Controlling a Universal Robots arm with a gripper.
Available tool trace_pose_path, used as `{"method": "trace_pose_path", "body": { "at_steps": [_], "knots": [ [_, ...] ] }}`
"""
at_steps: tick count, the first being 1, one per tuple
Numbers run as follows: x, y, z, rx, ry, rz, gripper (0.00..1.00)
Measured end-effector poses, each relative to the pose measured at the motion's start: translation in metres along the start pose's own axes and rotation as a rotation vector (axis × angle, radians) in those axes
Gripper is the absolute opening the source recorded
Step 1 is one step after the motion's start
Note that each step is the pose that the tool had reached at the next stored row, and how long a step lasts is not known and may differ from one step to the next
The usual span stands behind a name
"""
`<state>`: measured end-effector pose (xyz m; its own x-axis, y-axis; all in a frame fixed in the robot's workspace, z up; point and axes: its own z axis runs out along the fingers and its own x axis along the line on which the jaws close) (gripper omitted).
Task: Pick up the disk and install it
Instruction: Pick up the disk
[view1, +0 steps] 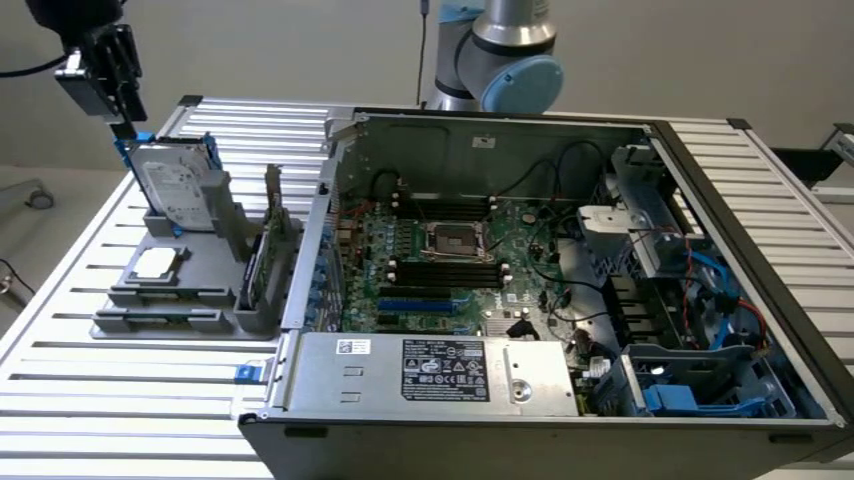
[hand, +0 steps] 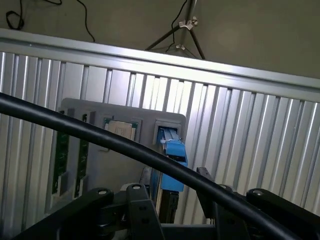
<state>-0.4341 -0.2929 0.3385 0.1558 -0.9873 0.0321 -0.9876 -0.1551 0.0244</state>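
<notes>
The disk's top corner is still below my gripper's fingers, and they don't reach the disk's silver side (view1: 178, 185). It isn't time to close on the disk yet: my gripper should move down first.
The disk (view1: 176, 187) stands upright on edge in a slot of the grey holder (view1: 160, 310) at the exterior view's left, its silver face and white label framed by the blue carrier. My black gripper (view1: 123, 122) hangs just above the disk's top corner. In the wrist view the disk's blue edge (hand: 172, 162) rises between the two black fingers (hand: 141, 212), which stand apart on either side of it without pressing on it. The gripper (hand: 175, 200) is open. A black cable (hand: 100, 137) crosses in front of the disk.
The grey holder also carries a small square silver chip (view1: 155, 263) and upright green cards (view1: 271, 262). An open computer case (view1: 494, 250) with its motherboard fills the middle, with blue drive bays (view1: 694, 385) at its near right corner. The arm's base (view1: 501, 50) stands behind.
</notes>
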Motion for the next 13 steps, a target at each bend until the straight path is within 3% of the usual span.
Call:
{"method": "trace_pose_path", "body": {
  "at_steps": [13],
  "knots": [
    [-0.001, -0.0007, 0.0236, 0.0002, -0.0009, -0.004, 0.48]
  ]
}}
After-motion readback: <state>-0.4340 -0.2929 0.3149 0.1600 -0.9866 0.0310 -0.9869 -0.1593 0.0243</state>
